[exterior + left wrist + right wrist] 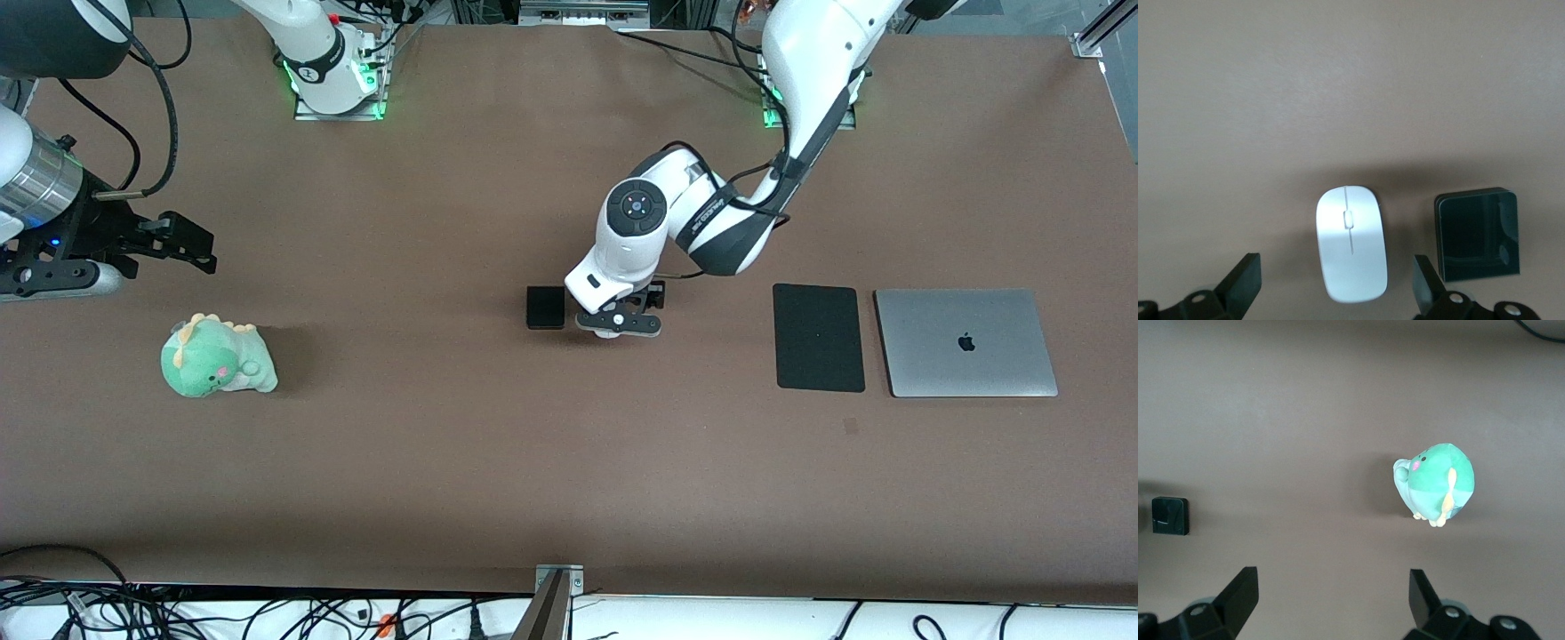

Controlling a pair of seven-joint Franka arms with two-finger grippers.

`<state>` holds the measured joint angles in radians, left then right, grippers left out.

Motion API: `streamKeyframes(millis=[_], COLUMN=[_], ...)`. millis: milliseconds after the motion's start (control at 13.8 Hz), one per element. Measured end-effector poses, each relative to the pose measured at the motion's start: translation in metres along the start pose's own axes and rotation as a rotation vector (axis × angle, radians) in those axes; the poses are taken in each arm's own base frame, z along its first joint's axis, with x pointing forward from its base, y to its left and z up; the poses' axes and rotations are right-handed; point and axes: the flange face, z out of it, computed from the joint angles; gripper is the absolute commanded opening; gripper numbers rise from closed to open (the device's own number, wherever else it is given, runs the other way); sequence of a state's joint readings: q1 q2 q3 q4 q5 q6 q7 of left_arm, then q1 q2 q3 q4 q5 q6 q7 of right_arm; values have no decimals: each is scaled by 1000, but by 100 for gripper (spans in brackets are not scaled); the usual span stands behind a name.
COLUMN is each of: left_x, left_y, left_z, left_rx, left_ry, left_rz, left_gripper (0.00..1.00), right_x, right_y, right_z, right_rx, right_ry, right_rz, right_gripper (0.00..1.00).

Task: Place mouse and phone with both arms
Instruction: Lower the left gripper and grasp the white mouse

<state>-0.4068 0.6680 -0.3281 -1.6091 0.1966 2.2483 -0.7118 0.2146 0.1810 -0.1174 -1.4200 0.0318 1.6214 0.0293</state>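
Next, the left gripper grabs the white oval mouse by its long side edges, to place the mouse on the mouse pad (818, 338).
The white oval mouse (1351, 243) lies on the brown table between the spread fingers of my left gripper (1337, 279), which is open just over it. In the front view the left gripper (619, 324) covers the mouse. The small black phone (545, 308) lies flat beside it, toward the right arm's end; it shows in the left wrist view (1477, 233) and small in the right wrist view (1170, 515). My right gripper (182, 244) is open and empty in the air at the right arm's end of the table; it also shows in the right wrist view (1335, 595).
A green plush dinosaur (218, 357) sits under the right gripper's area, also in the right wrist view (1436, 483). A flat black mouse pad (818, 338) and a closed silver laptop (965, 342) lie side by side toward the left arm's end.
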Motion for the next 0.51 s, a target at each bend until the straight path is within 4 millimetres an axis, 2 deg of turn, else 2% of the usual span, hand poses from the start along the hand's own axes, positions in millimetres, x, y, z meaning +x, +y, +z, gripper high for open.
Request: streamKeyframes(millis=[363, 508], left_x=[-15, -22], left_y=[6, 12], left_z=[53, 67], left_rx=[1, 25], left_ry=[27, 33], left_rz=[20, 24], left_gripper=[100, 100], right_x=[2, 2], right_y=[-1, -13], right_z=[5, 10], right_rx=[-11, -33], right_ry=[-10, -16], right_rz=[-5, -30], right_gripper=[100, 100])
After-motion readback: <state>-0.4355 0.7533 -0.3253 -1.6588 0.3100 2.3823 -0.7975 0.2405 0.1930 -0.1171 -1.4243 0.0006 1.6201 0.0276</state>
